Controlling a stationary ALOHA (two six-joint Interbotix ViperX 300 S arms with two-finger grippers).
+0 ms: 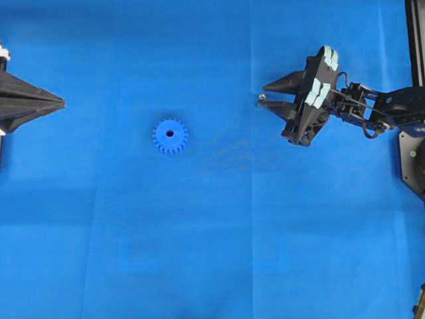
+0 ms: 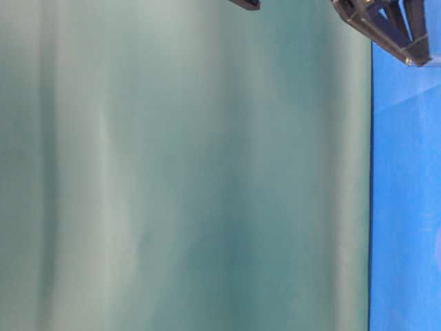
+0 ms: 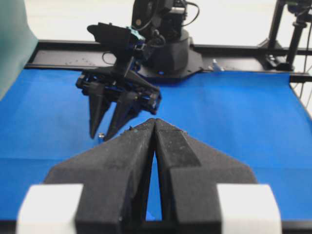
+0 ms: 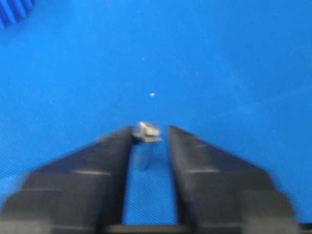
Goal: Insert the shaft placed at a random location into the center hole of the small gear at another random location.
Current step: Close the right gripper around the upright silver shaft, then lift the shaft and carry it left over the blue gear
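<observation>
My right gripper grabs the shaft by its top end (image 1: 262, 97) next, to fit the upright shaft into the small gear's center hole (image 1: 169, 133).
The small blue gear (image 1: 170, 137) lies flat on the blue mat, its dark center hole (image 1: 170, 133) facing up; a bit of its rim shows in the right wrist view (image 4: 12, 9). The shaft (image 1: 262, 98) stands upright on the mat, far right of the gear. My right gripper (image 1: 264, 94) is open with the shaft (image 4: 147, 136) between its fingertips, against one finger and with a gap to the other. The left wrist view shows that gripper (image 3: 105, 134) low over the shaft (image 3: 101, 136). My left gripper (image 1: 62, 103) is shut and empty at the left edge, its tips together (image 3: 155, 122).
The blue mat (image 1: 212, 252) covers the table. The right arm's base and black frame (image 3: 170, 48) stand at the far side. In the table-level view a green backdrop (image 2: 186, 172) fills most of the picture, with a gripper part (image 2: 386, 24) at the top right.
</observation>
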